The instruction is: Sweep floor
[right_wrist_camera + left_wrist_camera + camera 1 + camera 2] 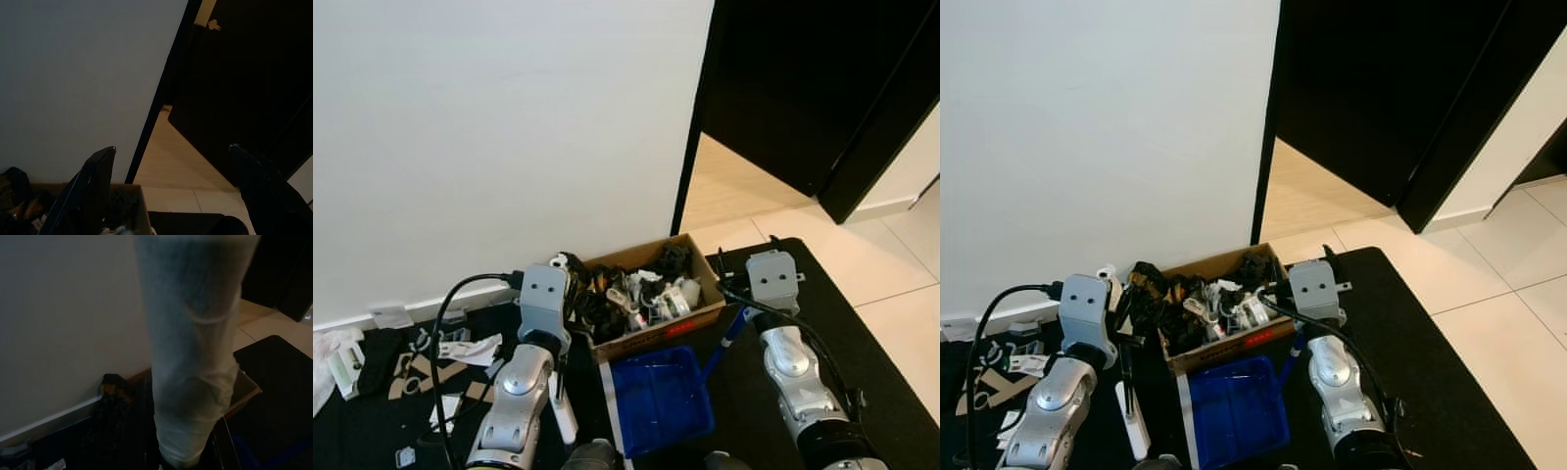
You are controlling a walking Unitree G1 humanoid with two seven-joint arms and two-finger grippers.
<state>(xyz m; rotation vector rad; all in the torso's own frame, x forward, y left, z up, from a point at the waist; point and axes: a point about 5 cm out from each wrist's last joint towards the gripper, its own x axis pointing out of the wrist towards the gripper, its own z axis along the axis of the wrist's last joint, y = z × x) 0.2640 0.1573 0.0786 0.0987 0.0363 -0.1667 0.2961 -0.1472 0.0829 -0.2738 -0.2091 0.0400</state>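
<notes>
The dustpan's blue tray is too wide for my right gripper's fingers, so my right gripper should hold the dustpan by its slim handle next.
My left gripper [548, 284] is raised in front of the white wall and is shut on a white brush handle [195, 357], which looms blurred and close in the left wrist view. The handle's lower part [564, 411] runs down beside my left forearm. A blue dustpan [661, 397] lies on the black mat between my arms, its blue handle [729, 338] slanting up under my right wrist. My right gripper [172, 148] is open, with nothing between its black fingers [98, 181], and points toward the doorway.
An open cardboard box [700, 318] of cables and clutter stands against the wall, just beyond the dustpan. Paper and cardboard scraps [440, 367] litter the mat at the left. An open black door [862, 108] and a doorway [744, 186] are at the right, with pale tiles [901, 264] beyond the mat.
</notes>
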